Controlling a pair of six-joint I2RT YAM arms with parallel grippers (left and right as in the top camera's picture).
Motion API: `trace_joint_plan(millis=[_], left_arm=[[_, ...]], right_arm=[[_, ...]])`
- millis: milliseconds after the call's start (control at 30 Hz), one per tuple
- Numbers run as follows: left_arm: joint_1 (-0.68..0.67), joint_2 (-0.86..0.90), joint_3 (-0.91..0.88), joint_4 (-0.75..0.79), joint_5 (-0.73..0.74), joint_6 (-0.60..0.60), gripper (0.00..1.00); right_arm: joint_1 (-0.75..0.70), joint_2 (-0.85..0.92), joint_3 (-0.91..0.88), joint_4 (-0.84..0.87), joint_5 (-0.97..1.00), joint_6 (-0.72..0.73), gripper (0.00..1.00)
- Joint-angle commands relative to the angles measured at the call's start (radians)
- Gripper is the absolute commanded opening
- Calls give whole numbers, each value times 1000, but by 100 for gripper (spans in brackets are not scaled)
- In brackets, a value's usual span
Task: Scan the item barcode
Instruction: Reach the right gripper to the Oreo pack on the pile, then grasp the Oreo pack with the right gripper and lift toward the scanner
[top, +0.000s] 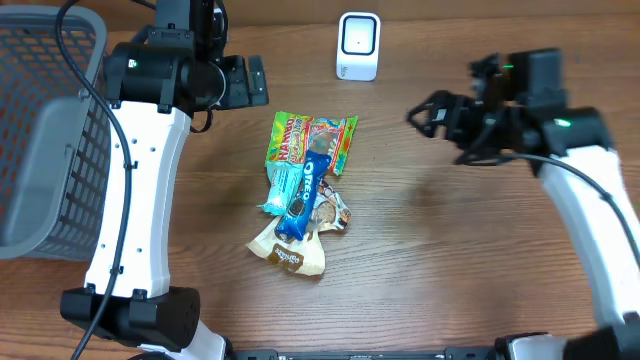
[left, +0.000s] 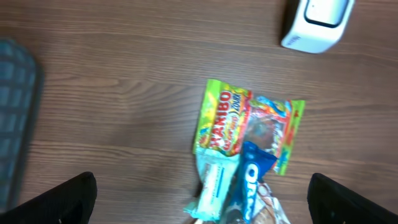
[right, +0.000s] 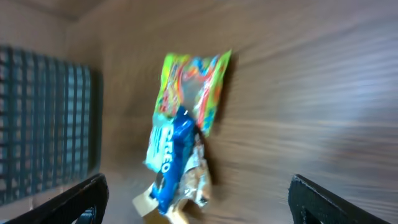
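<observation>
My right gripper will grab the blue Oreo pack across its lettered middle, so the pack's end stays free to turn toward the scanner (top: 359, 45).
Several snack packets lie in a heap mid-table with a pack of wipes: a green Haribo bag (top: 310, 140), a blue Oreo pack (top: 303, 190) over the pale teal tissue wipes (top: 283, 187), and a brown-and-white packet (top: 290, 250). A white scanner (top: 359, 45) stands at the back. My left gripper (top: 245, 82) hovers open behind and left of the heap. In the left wrist view the Haribo bag (left: 230, 121) and Oreo pack (left: 249, 183) lie below the wide-apart fingers (left: 68, 199). My right gripper (top: 430, 118) hangs open to the heap's right, holding nothing. No barcode shows.
A grey mesh basket (top: 40, 130) fills the left side of the table, also visible as the basket (right: 43, 118) in the blurred right wrist view. The scanner (left: 317, 22) shows at the top right of the left wrist view. Bare wood lies between the heap and the right arm.
</observation>
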Motion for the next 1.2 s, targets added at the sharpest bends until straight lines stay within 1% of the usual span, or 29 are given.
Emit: trace_joint_plan(millis=[0,67,200,300,467,567,733,967,1100,1167], left_arm=[[12,-7,8,-1,-98,-18,100],[30,-4,6,-5,-97,-34,100],[60,-3,6,-7,-99,-49,100],[64,1,6,-7,-139,-50,100],[64,26,6,-23,-140,-50,100],[64,58,6,-38,-140,-49,100],[64,117,6,-44,-138,-50,100],[63,179,6,-36,-78,-53,100],[63,193,6,-34,-59,-55,100],[63,195,6,-14,-49,-63,100]], right_arm=[[79,65,26,29,-8,107,88],[126,93,26,42,8,129,83],[229,134,26,51,127,205,81],[321,183,26,76,222,277,81],[416,264,26,131,246,325,79],[457,306,26,207,216,349,78],[502,342,26,255,219,376,73],[532,348,25,272,317,376,72],[534,361,25,272,322,382,72],[534,384,25,275,317,410,70]])
